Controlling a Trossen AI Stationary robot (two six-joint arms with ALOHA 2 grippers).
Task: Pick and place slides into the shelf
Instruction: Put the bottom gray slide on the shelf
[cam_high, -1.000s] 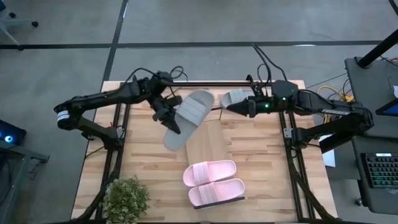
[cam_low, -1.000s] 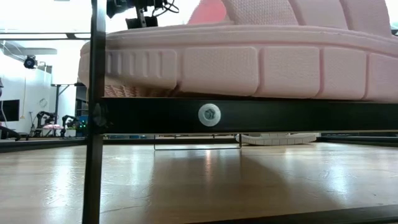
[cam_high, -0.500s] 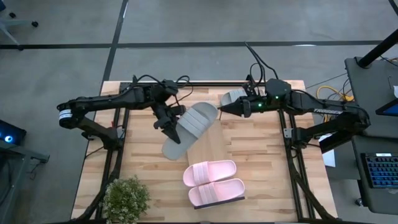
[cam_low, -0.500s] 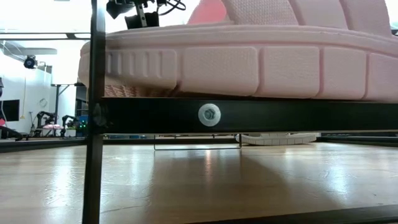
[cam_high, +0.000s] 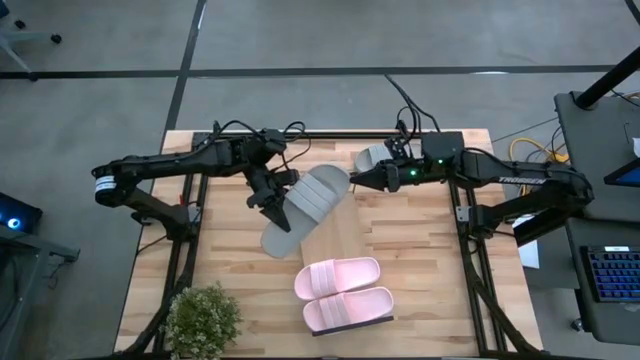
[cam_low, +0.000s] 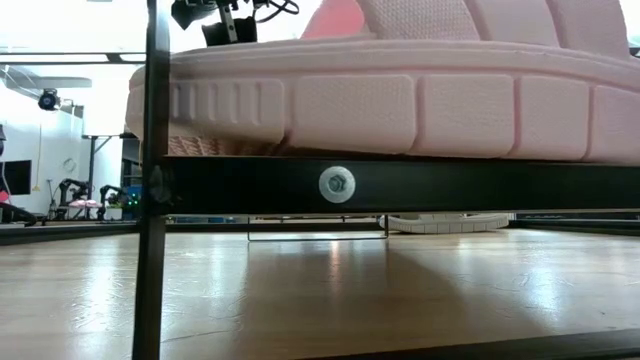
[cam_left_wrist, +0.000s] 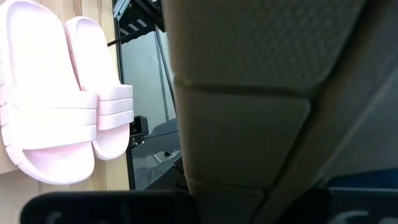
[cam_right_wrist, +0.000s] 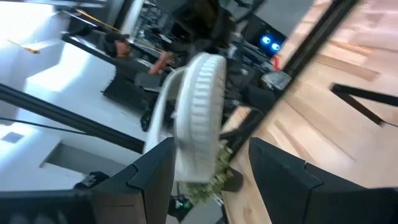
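Observation:
I need to grip the grey slide held in my left gripper by its toe end (cam_high: 335, 179) with my right gripper, to put it on the bare part of the shelf (cam_high: 338, 238).
My left gripper (cam_high: 272, 200) is shut on one grey slide (cam_high: 305, 205), which hangs tilted over the far end of the shelf (cam_high: 338, 238). That slide fills the left wrist view (cam_left_wrist: 249, 93) and shows edge-on in the right wrist view (cam_right_wrist: 199, 112). The pale pink pair (cam_high: 342, 293) lies side by side, soles down, on the shelf's near end, and looms large in the low view (cam_low: 400, 100). The second grey slide (cam_high: 378, 155) lies on the table at the far edge. My right gripper (cam_high: 357, 179) is open beside it, pointing at the held slide. My left gripper holds the grey slide by its long side edge (cam_high: 284, 203), about halfway along, beside the wide strap. The fingers come from the table's left, across the slide. The slide is held sole down, clear of the table.
A potted plant (cam_high: 203, 318) stands at the table's near left corner. Black frame rails (cam_high: 190, 230) run along the table's left and right sides (cam_high: 470, 235). Bare planks lie on both sides of the shelf. A desk with a keyboard (cam_high: 610, 275) stands off to the right.
My left gripper carried the grey slide a little toward the near edge and the shelf, turning it slightly, then held still. My right gripper moved a short way toward the table's left, nearer the held slide. The other grey slide and the pink pair stayed put.

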